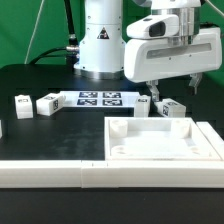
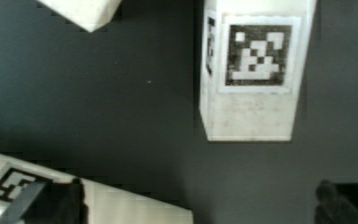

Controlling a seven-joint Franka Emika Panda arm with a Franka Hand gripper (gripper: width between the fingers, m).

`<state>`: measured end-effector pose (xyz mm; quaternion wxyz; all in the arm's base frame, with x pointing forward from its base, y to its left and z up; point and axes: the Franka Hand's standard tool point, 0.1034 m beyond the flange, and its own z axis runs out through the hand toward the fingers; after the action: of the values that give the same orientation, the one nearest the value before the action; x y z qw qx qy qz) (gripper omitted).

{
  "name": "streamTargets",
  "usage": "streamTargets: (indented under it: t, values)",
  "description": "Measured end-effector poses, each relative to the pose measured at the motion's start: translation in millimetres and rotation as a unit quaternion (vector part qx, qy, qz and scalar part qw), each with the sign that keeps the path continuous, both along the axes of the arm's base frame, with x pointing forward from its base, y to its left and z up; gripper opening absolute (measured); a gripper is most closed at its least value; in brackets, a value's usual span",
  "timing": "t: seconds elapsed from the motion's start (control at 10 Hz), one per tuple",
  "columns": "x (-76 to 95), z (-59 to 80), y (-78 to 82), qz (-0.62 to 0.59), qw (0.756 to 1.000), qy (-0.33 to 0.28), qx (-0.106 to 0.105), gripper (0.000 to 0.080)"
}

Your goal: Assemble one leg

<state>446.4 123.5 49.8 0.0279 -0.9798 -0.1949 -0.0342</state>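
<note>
The white leg is ahead of my fingers, so they would miss it if I closed now. My gripper needs to move about 4 cm down and about 3 cm across toward the leg before it closes.
Several small white legs with black-and-white tags lie on the black table. Two legs (image 1: 22,103) (image 1: 48,103) lie at the exterior view's left. Two more legs (image 1: 143,104) (image 1: 170,110) lie under the gripper. My gripper (image 1: 173,92) hangs just above these two, open and empty. In the wrist view my gripper (image 2: 194,205) is open with bare table between the fingers. One leg (image 2: 252,75) lies ahead with its tag up. Another leg (image 2: 131,205) lies below one finger (image 2: 43,205). The large white square part (image 1: 160,140) lies in front of them.
The marker board (image 1: 100,98) lies in front of the robot base (image 1: 100,45). A long white rail (image 1: 50,172) runs along the front edge beside the square part. A corner of another white part (image 2: 87,12) shows in the wrist view.
</note>
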Motion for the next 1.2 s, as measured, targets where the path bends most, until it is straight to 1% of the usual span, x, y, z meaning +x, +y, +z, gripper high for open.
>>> streamTargets:
  t: [0.2,0.3,0.4,0.5,0.6,0.8,0.9,1.0,1.1,1.2]
  values:
    - [0.0,0.2,0.9,0.001,1.000,0.010,-0.002,0.0649]
    - [-7.7,-1.8,1.3,0.003,0.999,0.052,-0.012,0.0649]
    - [-12.1,-2.9,5.5,0.003,0.996,0.088,-0.021,0.0649]
    - [-21.8,-5.4,13.9,0.007,0.989,0.143,-0.035,0.0649]
    - [-24.8,-5.2,21.7,0.017,0.981,0.187,-0.046,0.0649]
    - [-28.9,-2.9,27.5,0.023,0.963,0.258,-0.067,0.0649]
    - [-25.9,-6.4,26.9,0.026,0.957,0.278,-0.073,0.0649]
    - [-28.0,-9.8,20.8,0.039,0.945,0.310,-0.094,0.0649]
    - [-24.1,-14.9,17.3,0.046,0.940,0.322,-0.105,0.0649]
    - [-26.9,-17.0,13.6,0.050,0.928,0.349,-0.117,0.0649]
